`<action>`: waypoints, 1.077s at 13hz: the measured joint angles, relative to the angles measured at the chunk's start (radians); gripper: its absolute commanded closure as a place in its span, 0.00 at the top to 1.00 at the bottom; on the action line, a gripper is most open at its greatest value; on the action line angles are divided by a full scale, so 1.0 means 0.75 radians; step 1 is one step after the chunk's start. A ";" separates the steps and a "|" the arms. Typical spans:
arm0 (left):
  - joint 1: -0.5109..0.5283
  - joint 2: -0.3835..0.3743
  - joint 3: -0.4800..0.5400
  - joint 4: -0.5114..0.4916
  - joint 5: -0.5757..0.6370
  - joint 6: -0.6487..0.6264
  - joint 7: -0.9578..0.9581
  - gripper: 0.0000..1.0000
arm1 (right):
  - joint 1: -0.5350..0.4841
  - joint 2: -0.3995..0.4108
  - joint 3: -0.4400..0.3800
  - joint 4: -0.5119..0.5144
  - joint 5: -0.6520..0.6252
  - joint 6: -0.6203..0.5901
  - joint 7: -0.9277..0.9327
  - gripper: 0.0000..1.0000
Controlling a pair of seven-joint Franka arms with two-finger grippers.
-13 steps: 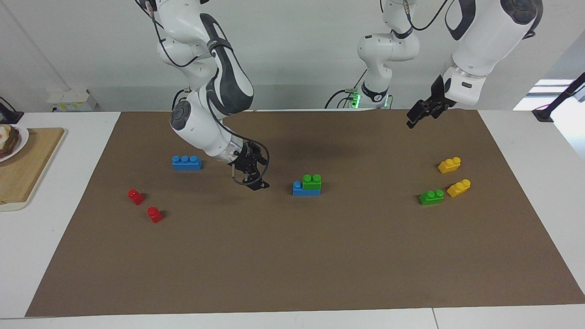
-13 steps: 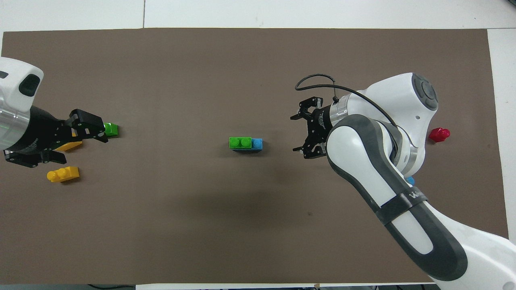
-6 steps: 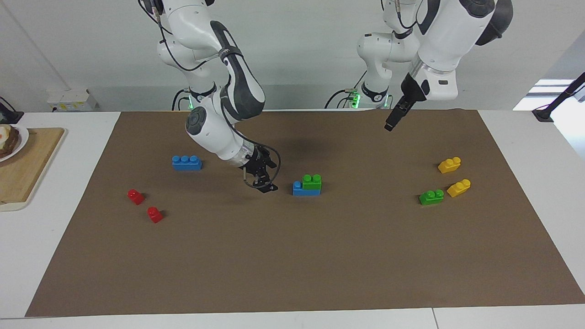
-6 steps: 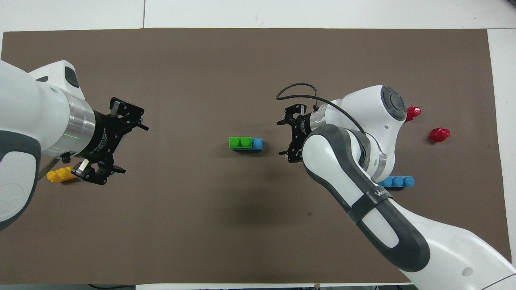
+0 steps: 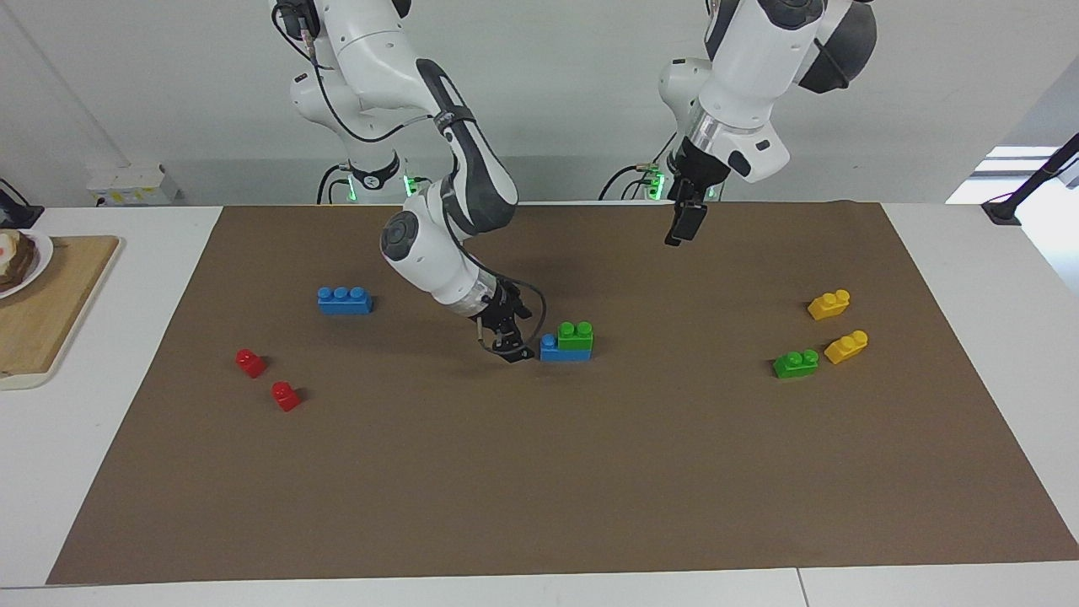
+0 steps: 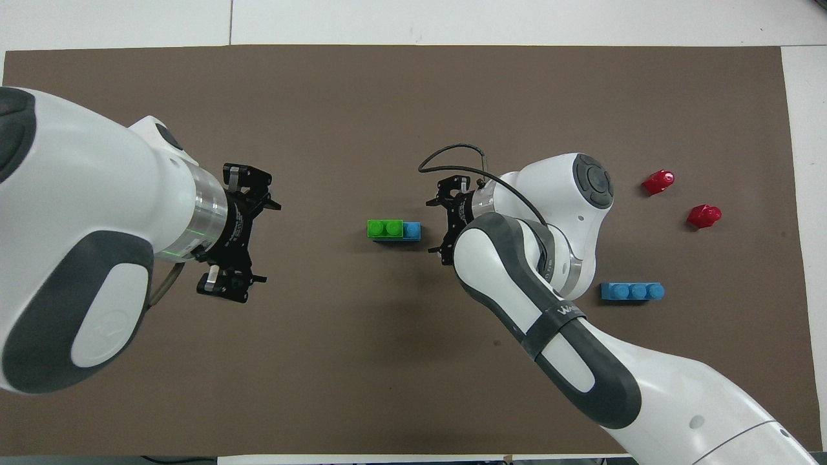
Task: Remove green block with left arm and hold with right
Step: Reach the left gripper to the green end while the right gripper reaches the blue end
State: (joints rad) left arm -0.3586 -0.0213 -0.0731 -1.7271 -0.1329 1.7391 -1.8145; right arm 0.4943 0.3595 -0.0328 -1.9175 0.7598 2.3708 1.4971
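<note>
My right gripper should go to the blue brick and take hold of it by its bare end (image 6: pixel 412 231), so that the green block (image 6: pixel 385 228) stays free to remove.
The green block (image 5: pixel 575 335) (image 6: pixel 385 228) sits stacked on a long blue brick (image 5: pixel 556 353) (image 6: pixel 412 229) in the middle of the brown mat. My right gripper (image 5: pixel 516 348) (image 6: pixel 436 225) is low over the mat, open, just beside the blue brick's end toward the right arm's end of the table. Nothing is between its fingers. My left gripper (image 5: pixel 681 228) (image 6: pixel 266 243) hangs high and open over bare mat, off the stack toward the left arm's end, holding nothing.
A second green brick (image 5: pixel 796 363) and two yellow bricks (image 5: pixel 829 304) (image 5: pixel 846 346) lie toward the left arm's end. A long blue brick (image 5: pixel 344 300) (image 6: pixel 632 292) and two red pieces (image 5: pixel 250 362) (image 5: pixel 286 395) lie toward the right arm's end. A wooden board (image 5: pixel 50 312) rests off the mat.
The right gripper has come down toward the blue brick's end. The left arm has swung from over the yellow and green bricks toward the middle, still raised.
</note>
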 measured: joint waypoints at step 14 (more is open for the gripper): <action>-0.164 0.507 0.000 0.140 0.103 0.228 -0.480 1.00 | 0.087 0.102 0.000 -0.001 0.027 0.172 0.000 0.93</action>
State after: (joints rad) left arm -0.4817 0.3590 -0.0735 -1.6220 -0.0554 1.9102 -2.1745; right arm 0.5593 0.4363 -0.0326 -1.9180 0.7803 2.4998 1.4971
